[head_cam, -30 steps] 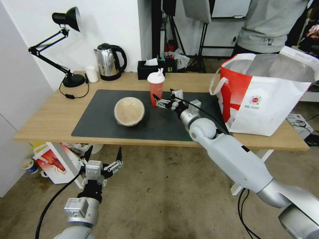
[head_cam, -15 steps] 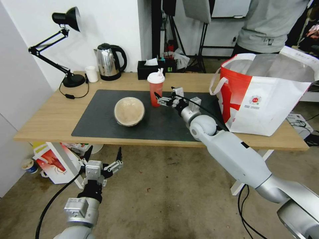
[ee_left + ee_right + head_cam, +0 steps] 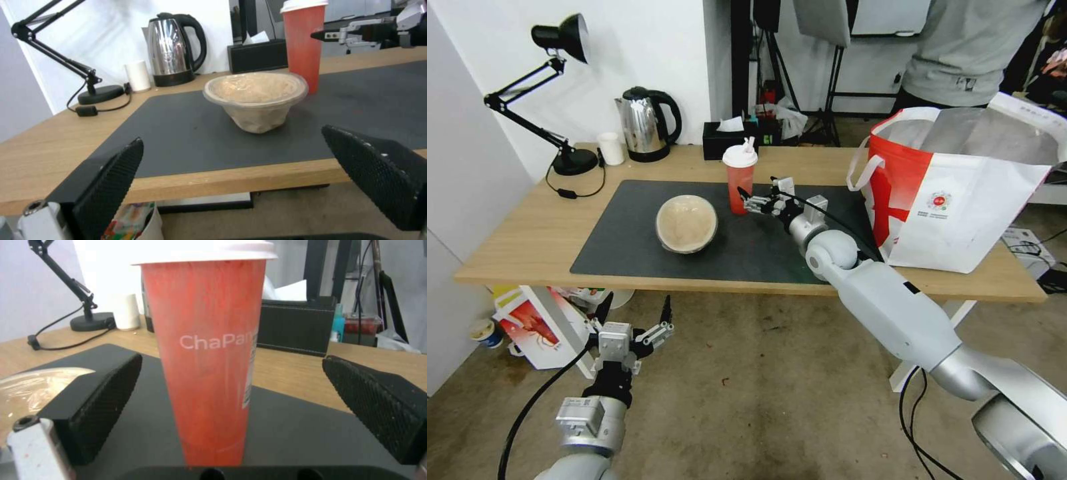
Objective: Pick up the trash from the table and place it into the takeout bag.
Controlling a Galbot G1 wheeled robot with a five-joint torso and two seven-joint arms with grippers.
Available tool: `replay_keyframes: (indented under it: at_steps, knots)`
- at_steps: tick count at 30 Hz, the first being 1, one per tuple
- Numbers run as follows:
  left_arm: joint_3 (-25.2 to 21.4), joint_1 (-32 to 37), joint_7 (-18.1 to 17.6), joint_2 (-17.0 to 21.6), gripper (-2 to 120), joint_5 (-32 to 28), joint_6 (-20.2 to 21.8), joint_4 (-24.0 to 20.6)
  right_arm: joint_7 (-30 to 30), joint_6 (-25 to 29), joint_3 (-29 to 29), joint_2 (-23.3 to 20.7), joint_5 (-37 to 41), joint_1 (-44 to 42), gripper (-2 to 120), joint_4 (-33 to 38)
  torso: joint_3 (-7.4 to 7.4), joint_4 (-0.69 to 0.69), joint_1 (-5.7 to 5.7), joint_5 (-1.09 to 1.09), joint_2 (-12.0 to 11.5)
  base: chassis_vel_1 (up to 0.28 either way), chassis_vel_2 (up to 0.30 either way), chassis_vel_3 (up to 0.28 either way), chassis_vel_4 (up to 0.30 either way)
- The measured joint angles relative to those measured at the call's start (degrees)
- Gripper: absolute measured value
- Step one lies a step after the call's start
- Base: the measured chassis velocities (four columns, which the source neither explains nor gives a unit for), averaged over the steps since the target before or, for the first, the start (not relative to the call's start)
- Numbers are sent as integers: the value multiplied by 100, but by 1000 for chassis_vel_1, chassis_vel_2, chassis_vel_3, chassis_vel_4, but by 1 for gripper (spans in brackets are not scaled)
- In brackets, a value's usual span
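Observation:
The right gripper takes hold of the red drink cup [image 3: 740,180] by its sides next, to place it into the takeout bag [image 3: 960,200].
A red drink cup [image 3: 740,180] with a white lid stands upright on the dark mat [image 3: 627,240] of the table [image 3: 520,233]. My right gripper [image 3: 758,191] is open right beside it. In the right wrist view the cup [image 3: 209,366] stands between the spread fingers [image 3: 102,406], untouched. A beige round bowl [image 3: 686,223] sits on the mat to the cup's left, also seen from the left wrist as the bowl [image 3: 256,96]. The takeout bag [image 3: 960,200] stands open at the table's right end. My left gripper [image 3: 634,315] hangs open below the table's front edge.
Along the table's back edge stand a black desk lamp [image 3: 564,100], a small white cup [image 3: 610,148], a steel kettle [image 3: 644,123] and a black tissue box [image 3: 730,139]. A smaller red-and-white bag [image 3: 537,327] sits on the floor under the table.
My right gripper has barely moved beside the red cup, its fingers still flanking it. The left arm, bowl and bag have not moved.

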Motion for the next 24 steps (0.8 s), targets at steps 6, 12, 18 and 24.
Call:
replay_keyframes:
  at_steps: [6,12,18,24]
  knots:
    - [0,0,0,0,100,0,0,0,-55,34,-3,120,-41,94,100,-208,0,0,0,1,0,0,0,0,0]
    - [0,0,0,0,100,0,0,0,-87,58,-26,201,-69,185,100,-328,0,0,0,0,0,0,0,0,0]
    - [0,0,0,0,100,0,0,0,-107,101,-39,304,-90,261,100,-467,0,0,0,0,0,0,0,0,0]
    - [0,0,0,0,100,0,0,0,-109,160,-38,376,-130,254,100,-519,0,1,0,0,0,0,0,0,0]
